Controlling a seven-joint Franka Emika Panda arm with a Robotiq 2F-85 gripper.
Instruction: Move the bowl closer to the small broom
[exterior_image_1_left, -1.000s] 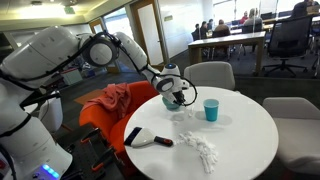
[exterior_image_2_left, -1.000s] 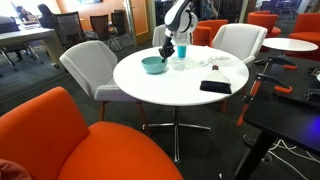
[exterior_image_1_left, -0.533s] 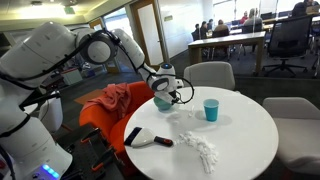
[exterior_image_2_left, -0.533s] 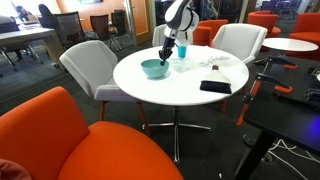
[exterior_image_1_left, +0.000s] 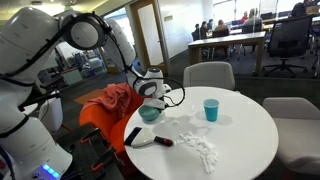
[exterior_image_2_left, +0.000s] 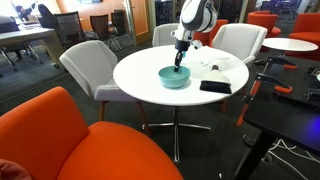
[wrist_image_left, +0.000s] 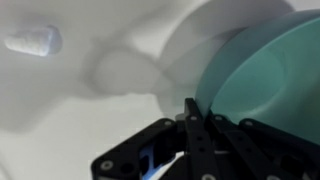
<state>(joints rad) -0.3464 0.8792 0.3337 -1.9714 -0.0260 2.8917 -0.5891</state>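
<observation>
The bowl (exterior_image_1_left: 150, 114) would end short of its place, with a gap to the broom, if I opened now, so my gripper should first move it toward the broom.
A teal bowl (exterior_image_1_left: 150, 114) (exterior_image_2_left: 175, 78) sits on the round white table (exterior_image_1_left: 240, 140) (exterior_image_2_left: 150, 95). My gripper (exterior_image_1_left: 152, 101) (exterior_image_2_left: 180, 63) is shut on the bowl's rim from above. In the wrist view the black fingers (wrist_image_left: 195, 118) pinch the teal rim (wrist_image_left: 270, 80). The small broom (exterior_image_1_left: 142, 139), white with black bristles and a black handle, lies near the table edge just beside the bowl. Its bristles also show as a dark flat shape in an exterior view (exterior_image_2_left: 215, 87).
A blue cup (exterior_image_1_left: 211, 109) stands mid-table. Crumpled white paper (exterior_image_1_left: 201, 149) (exterior_image_2_left: 216, 64) lies near the broom. Grey chairs (exterior_image_1_left: 208, 74) (exterior_image_2_left: 88, 66) and an orange chair with a red cloth (exterior_image_1_left: 108, 99) ring the table.
My gripper has carried the bowl across the table, away from the blue cup and toward the broom. The cup and broom have not moved.
</observation>
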